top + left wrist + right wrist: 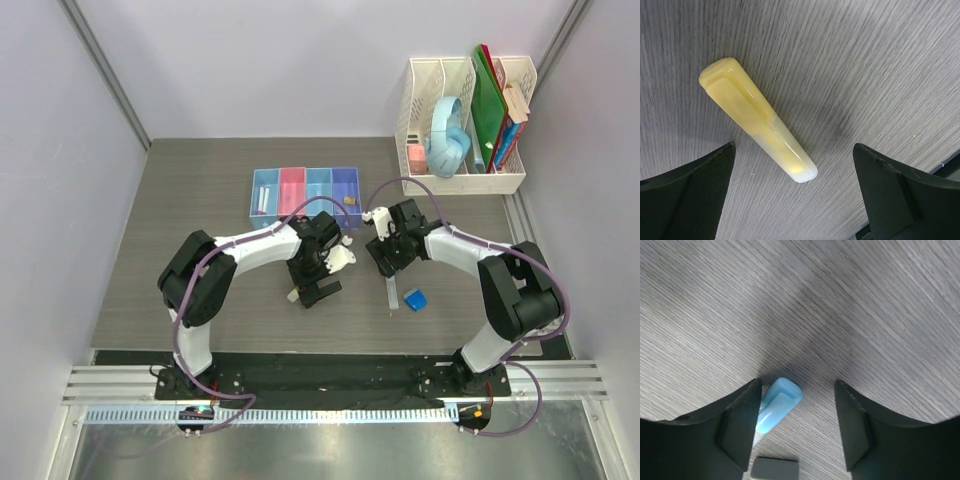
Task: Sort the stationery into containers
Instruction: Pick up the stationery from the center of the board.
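My left gripper should close and would hold the marker's clear end, slanted between my open fingers.
A yellow marker (pixel 755 117) lies slantwise on the grey table. My left gripper (pixel 794 147) is open just above it, with one finger on either side of the marker's near end and touching nothing. The blue cap end of the pale blue stick (pixel 777 402) lies between the fingers of my right gripper (pixel 798 385). It rests against the left finger, and a wide gap separates it from the right finger. In the top view the stick (pixel 392 293) sticks out below that gripper (pixel 388 262), with a blue wedge-shaped piece (pixel 414 299) beside it. The containers (pixel 305 190) are four joined bins behind both grippers.
A tall white file rack (pixel 465 130) stands at the back right with green folders, books and a pale blue object in it. A thin white pen (pixel 262 198) lies in the leftmost bin. A small beige block (pixel 350 201) is at the purple-blue bin.
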{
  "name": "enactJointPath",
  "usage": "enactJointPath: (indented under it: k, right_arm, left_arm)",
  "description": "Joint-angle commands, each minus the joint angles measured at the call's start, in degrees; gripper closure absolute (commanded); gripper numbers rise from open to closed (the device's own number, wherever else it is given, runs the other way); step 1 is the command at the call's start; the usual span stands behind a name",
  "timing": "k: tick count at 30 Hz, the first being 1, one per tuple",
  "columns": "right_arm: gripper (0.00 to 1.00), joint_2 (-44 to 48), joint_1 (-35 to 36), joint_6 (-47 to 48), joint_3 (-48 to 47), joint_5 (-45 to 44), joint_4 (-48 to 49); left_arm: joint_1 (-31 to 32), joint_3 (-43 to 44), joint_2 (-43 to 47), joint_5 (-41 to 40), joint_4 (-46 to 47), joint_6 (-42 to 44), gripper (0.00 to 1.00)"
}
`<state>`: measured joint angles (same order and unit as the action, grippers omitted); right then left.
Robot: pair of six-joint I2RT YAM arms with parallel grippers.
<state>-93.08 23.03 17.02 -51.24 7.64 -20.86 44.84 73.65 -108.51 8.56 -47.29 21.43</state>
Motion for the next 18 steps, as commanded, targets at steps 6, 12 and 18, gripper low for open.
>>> enactJointPath:
  k: [6,12,18]
  right_arm:
    - [0.45,2.19,2.02,1.18,-0.26,-1.30,-4.53]
    - [0.34,5.97,9.13,1.35,1.06,-5.88,-6.29]
    - [0.35,6.51,10.37,1.70,1.32,-6.23,-7.00]
  left_arm:
    - [0.69,0.27,-2.85,1.99,0.53,-0.69,0.00]
    - [0.78,0.53,-4.43,1.38,0.44,-0.16,0.03]
    - [0.78,1.67,-6.10,1.29,0.00,0.02,0.23]
